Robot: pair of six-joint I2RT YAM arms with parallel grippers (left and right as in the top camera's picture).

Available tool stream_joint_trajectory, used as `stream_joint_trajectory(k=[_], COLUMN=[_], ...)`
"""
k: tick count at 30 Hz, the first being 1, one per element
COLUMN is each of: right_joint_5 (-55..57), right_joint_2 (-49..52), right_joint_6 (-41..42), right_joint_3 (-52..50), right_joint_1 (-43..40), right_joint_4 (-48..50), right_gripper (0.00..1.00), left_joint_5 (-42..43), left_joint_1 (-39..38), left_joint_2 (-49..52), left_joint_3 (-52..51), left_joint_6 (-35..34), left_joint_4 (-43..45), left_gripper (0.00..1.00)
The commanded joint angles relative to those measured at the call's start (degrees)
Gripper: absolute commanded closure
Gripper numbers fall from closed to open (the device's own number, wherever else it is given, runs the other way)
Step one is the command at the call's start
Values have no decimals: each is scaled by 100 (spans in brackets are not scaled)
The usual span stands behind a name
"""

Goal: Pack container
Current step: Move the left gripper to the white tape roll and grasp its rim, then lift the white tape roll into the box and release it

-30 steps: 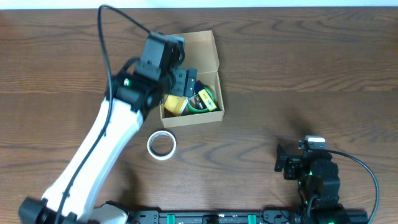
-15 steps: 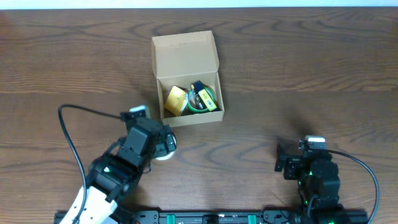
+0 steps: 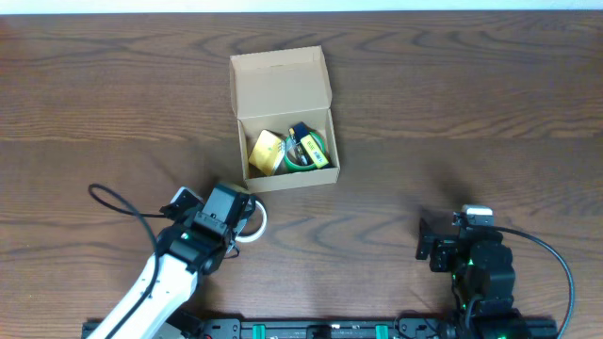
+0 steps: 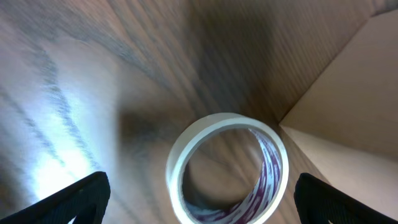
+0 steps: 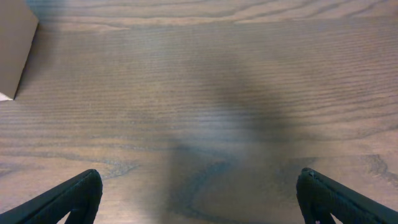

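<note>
My left gripper grabs the white tape roll by the ring's side (image 3: 248,239) away from the container next, to pack it beside the green roll.
The tan cardboard container (image 3: 283,75) stands open at the table's middle back, its flap lid folded back. Inside lie a yellow roll (image 3: 267,151), a green tape roll (image 3: 311,149) and a dark item. A white tape roll (image 3: 256,218) lies on the table just in front of the container; in the left wrist view it (image 4: 227,171) sits between my open fingers, with the container's wall (image 4: 348,118) at the right. My left gripper (image 3: 240,218) is open over that roll. My right gripper (image 5: 199,199) is open and empty over bare table at the front right.
The wooden table (image 3: 471,113) stretches wide on both sides of the container. The right arm's base (image 3: 476,264) sits at the front right edge. The container's corner shows at the far left of the right wrist view (image 5: 15,50).
My left arm has pulled back from above the container to the front, and now sits low over the white tape roll. The right arm has not moved.
</note>
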Motion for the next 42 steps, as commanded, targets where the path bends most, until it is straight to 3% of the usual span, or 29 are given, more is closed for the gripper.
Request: stream_joint_trajectory(k=[1,8,17,19,22,23,24,30,31,33,38,42], right_joint_5=[4,4,2,4,4,4,4,4,4,4,2,4], right_joint_2=[-35,-35,-35,-35,-35,-35,-35,-35,-35,-35,-35,-35], right_joint_6=[68,68,68,68,68,68,68,68,68,68,68,68], right_joint_3=[-7,-7,-7,-7,-7,-7,-7,-7,-7,-7,-9,-7], right_joint_1=[-35,-35,-35,-35,-35,-35,-35,-35,-35,-35,-35,-35], right_joint_4=[-7,-7,-7,-7,-7,-7,-7,-7,-7,-7,-7,-7], right_gripper=[1,1,1,1,1,1,1,1,1,1,1,1], left_joint_5=[87,455,984,1156,1241,1263,1279,1307,1307,1307,1373,1486], left_joint_1=[22,24,50,50,50,50,50,50,50,50,50,48], left_joint_2=[417,857,1215,1270,1283,1283,1283,1283,1281,1272,791,-37], left_joint_3=[-13,-13,-13,-13,-15,-15,-13,-15,-13,-13,-13,-13], left_joint_6=[-533,-1604,-1880,-1878,-1875,-1873,-1873,-1853,-1853,-1853,-1298,-787], left_joint_4=[236,328,153,33,11,11,11,9,11,9,-83,-782], left_gripper=[5,5,0,15,28,45,53,82,90,95,95,94])
